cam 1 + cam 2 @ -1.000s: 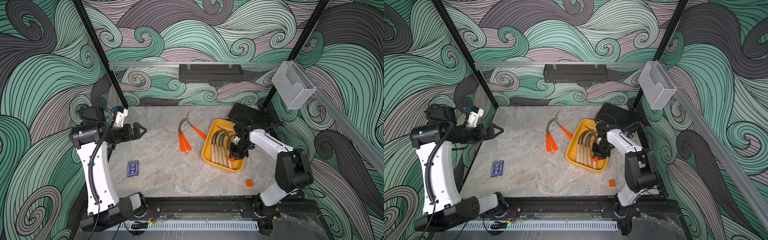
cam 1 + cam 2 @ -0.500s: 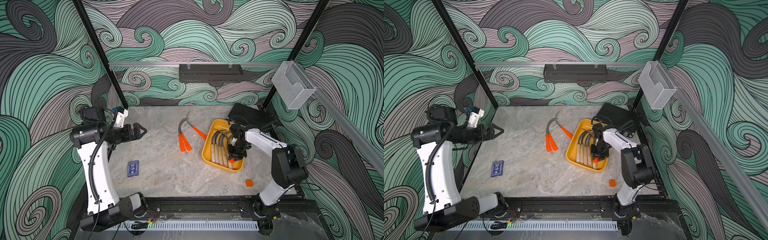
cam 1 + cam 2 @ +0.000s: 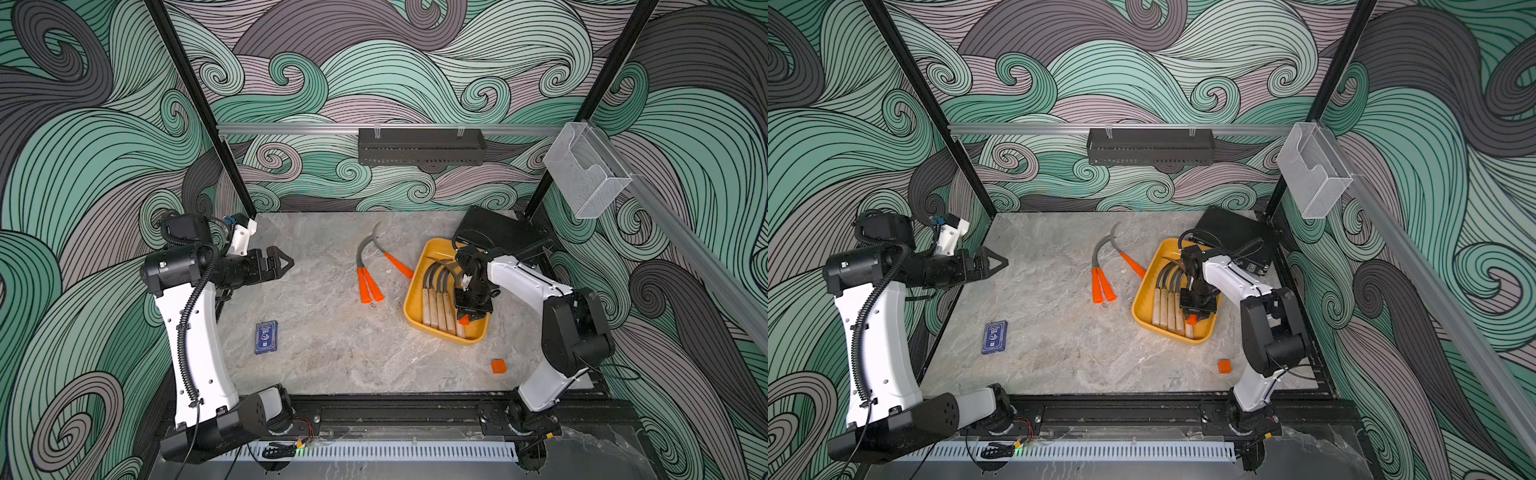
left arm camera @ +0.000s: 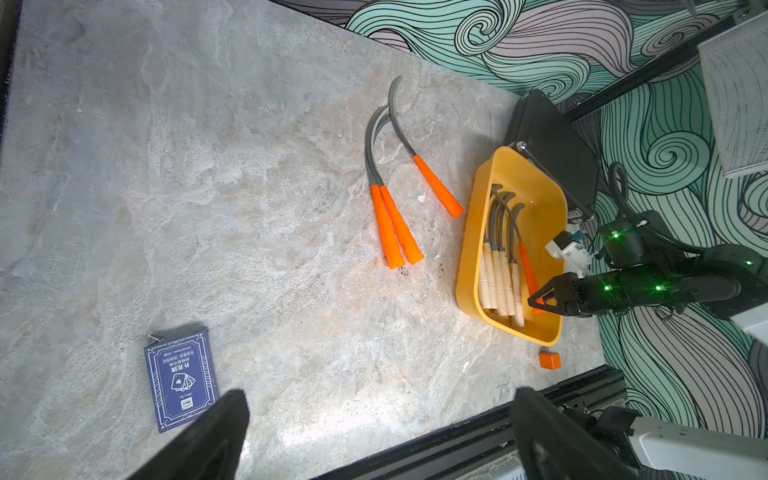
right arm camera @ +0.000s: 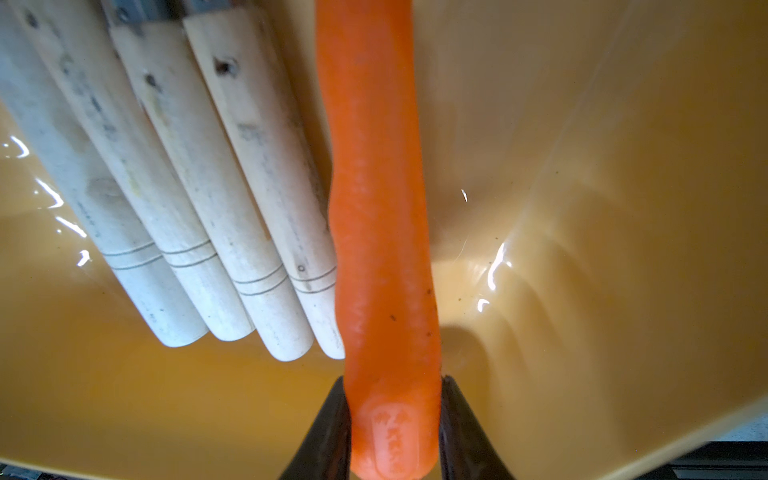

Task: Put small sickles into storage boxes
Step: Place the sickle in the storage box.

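The orange-handled sickle is ready for my right gripper to release: its handle is low beside the wooden handles, so it would end in the box.
The yellow-orange storage box (image 3: pixel 409 291) (image 3: pixel 1140 291) sits right of centre, with several wooden-handled small sickles (image 3: pixel 436 307) (image 5: pixel 208 187) side by side in it. My right gripper (image 3: pixel 471 316) (image 5: pixel 395 379) reaches down into the box, shut on the butt of an orange-handled sickle (image 5: pixel 382 208) (image 4: pixel 527 262) that lies beside the wooden handles. A pair of orange-handled sickles (image 3: pixel 368 286) (image 4: pixel 395 228) and a single one (image 3: pixel 397 264) (image 4: pixel 436 187) lie on the table left of the box. My left gripper (image 3: pixel 286 262) (image 4: pixel 380 399) hovers open at the left, holding nothing.
A blue card pack (image 3: pixel 266 336) lies front left. A small orange cube (image 3: pixel 498 366) sits in front of the box. A black ribbed case (image 3: pixel 503 237) lies behind the box. On the walls hang a black rack (image 3: pixel 419 146) and a silver-white mesh bin (image 3: pixel 582 174).
My right arm has drawn its elbow slightly inward and the gripper has stayed nearly in place with the orange-handled sickle. The left arm has not moved.
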Available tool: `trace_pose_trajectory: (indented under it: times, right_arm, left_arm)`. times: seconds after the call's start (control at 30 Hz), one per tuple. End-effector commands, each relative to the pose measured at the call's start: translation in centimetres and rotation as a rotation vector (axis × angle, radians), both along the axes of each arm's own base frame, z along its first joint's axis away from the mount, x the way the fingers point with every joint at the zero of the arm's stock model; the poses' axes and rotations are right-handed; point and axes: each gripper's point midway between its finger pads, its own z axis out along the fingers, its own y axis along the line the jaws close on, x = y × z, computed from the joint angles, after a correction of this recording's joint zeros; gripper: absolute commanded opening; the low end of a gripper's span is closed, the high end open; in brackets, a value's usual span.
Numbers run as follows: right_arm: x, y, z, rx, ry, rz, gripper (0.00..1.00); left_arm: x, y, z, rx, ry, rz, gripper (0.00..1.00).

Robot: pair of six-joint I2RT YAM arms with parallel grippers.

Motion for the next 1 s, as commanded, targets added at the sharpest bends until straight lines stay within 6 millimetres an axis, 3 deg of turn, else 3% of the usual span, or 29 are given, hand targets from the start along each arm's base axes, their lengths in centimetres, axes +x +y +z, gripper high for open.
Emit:
trace_pose_trajectory:
  times: [0.0, 0.43, 0.6, 0.77, 0.87, 0.97]
  right_arm:
    - [0.1, -0.2, 0.2, -0.026, 0.002, 0.009, 0.33]
    - [0.6, -0.1, 1.0, -0.045, -0.014, 0.017, 0.47]
    - [1.9, 0.6, 3.5, -0.004, -0.105, -0.01, 0.46]
    - [1.4, 5.2, 7.8, 0.194, -0.185, 0.001, 0.46]
    - [-0.7, 9.1, 10.8, 0.315, -0.253, 0.031, 0.46]
    - [-4.1, 12.9, 12.3, 0.426, -0.277, 0.037, 0.47]
  left_arm:
    - [-0.2, 0.0, 0.1, 0.007, -0.011, -0.007, 0.98]
    - [-0.3, -0.1, 0.4, 0.006, -0.016, -0.01, 0.99]
    - [-0.1, 0.0, 0.6, 0.015, -0.026, -0.012, 0.99]
    - [0.5, 0.3, 1.1, 0.026, -0.045, -0.013, 0.98]
    - [1.1, 0.5, 1.6, 0.027, -0.049, -0.01, 0.99]
    - [1.6, 0.9, 1.8, 0.035, -0.052, -0.002, 0.99]
